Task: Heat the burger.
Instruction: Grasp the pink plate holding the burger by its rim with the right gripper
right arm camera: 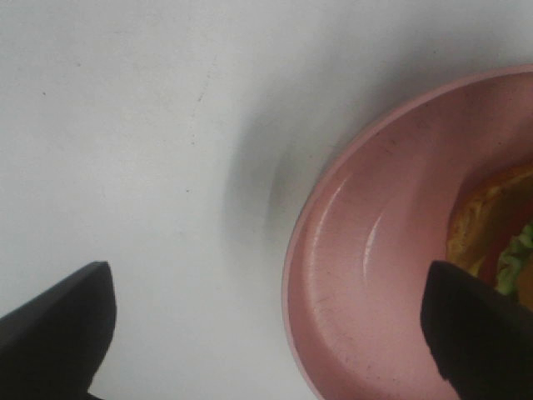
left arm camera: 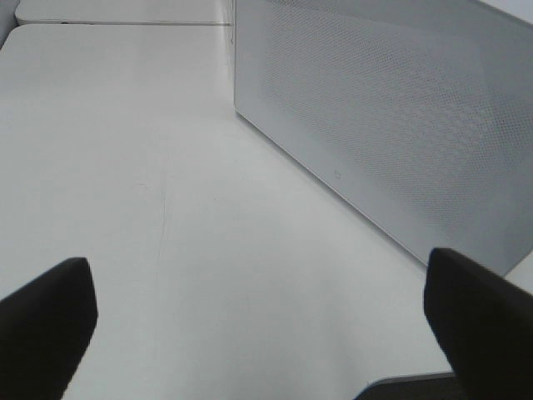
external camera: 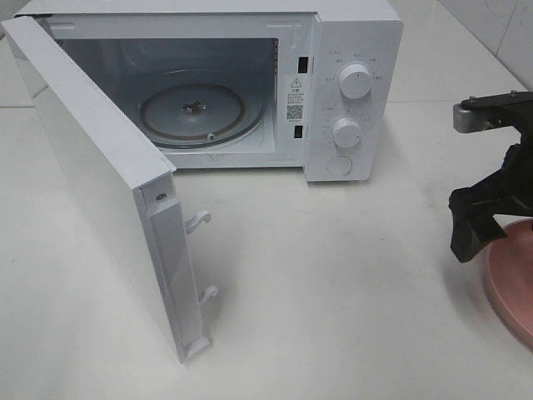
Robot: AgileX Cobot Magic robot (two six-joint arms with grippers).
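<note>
My right gripper is going to grab the pink plate by its rim (right arm camera: pixel 293 282) next and keep the plate level, since the burger (right arm camera: pixel 493 229) sits loose on it.
The burger (right arm camera: pixel 493 229) shows only in the right wrist view, as a sliver of bun, lettuce and red layer at the frame edge, resting on a pink plate (right arm camera: pixel 358 275). My right gripper (right arm camera: pixel 266 287) hangs open over the plate's rim, its dark fingers (right arm camera: pixel 58 325) wide apart with nothing between them. In the high view this gripper (external camera: pixel 473 242) stands at the right edge above the plate (external camera: pixel 510 287), and the burger is out of view there. My left gripper (left arm camera: pixel 258 267) is open and empty above the table, beside the microwave door (left arm camera: pixel 391 125).
The white microwave (external camera: pixel 354 50) stands at the back with its door (external camera: pixel 92 192) swung wide open toward the front left. A glass turntable (external camera: pixel 200 112) lies inside the cavity. Two knobs and a button sit on its right panel.
</note>
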